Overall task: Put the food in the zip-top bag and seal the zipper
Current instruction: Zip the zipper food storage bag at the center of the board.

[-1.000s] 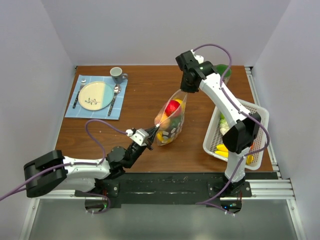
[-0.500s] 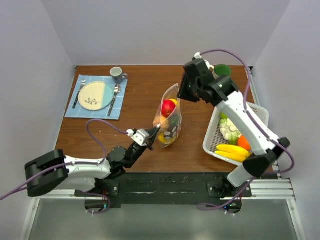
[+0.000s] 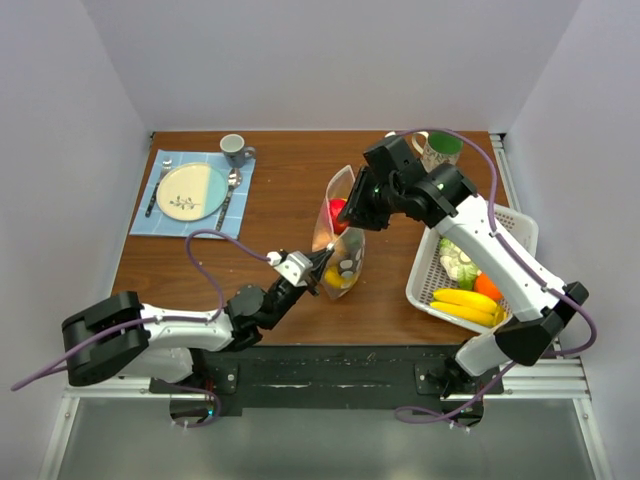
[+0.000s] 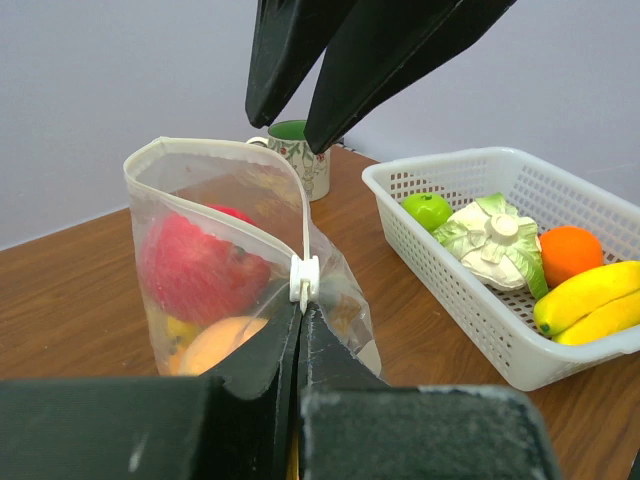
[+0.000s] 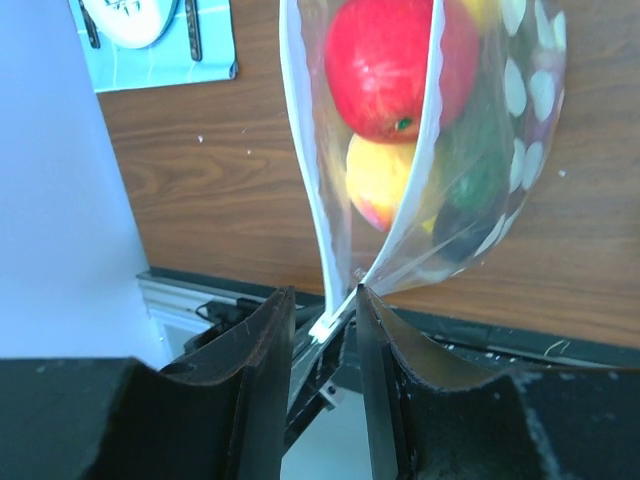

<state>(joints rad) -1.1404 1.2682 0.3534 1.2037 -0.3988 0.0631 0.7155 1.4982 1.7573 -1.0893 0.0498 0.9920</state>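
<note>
The white slider point(image 3: 330, 247) point(image 5: 322, 328) is at the zipper's near end. My right gripper will grab it next, and pulling it along the bag's opening will then seal the bag.
The clear spotted zip-top bag point(image 3: 343, 250) stands upright at mid-table, its mouth open. Inside are a red apple point(image 5: 385, 60), a yellow-orange fruit point(image 5: 385, 180) and green and purple pieces. My left gripper point(image 3: 318, 262) is shut on the bag's near corner point(image 4: 300, 315), just below the white slider point(image 4: 304, 279) on the zipper point(image 5: 300, 130). My right gripper point(image 3: 352, 218) is open and empty above the bag mouth. In the right wrist view point(image 5: 322, 300) the zipper's near end shows between its fingers. More food lies in the white basket point(image 3: 425, 285).
The basket point(image 4: 470, 320) at the right holds a green apple point(image 4: 427, 209), a cabbage point(image 4: 493, 240), an orange point(image 4: 567, 252) and bananas point(image 4: 590, 300). A green mug point(image 3: 440, 148) stands at back right. A blue placemat with plate point(image 3: 190, 192) and grey cup point(image 3: 236, 149) are at back left.
My right arm has swung from the back of the table forward and up over the bag mouth. The bag now stands narrower and more upright. My left gripper has shifted slightly right, still holding.
</note>
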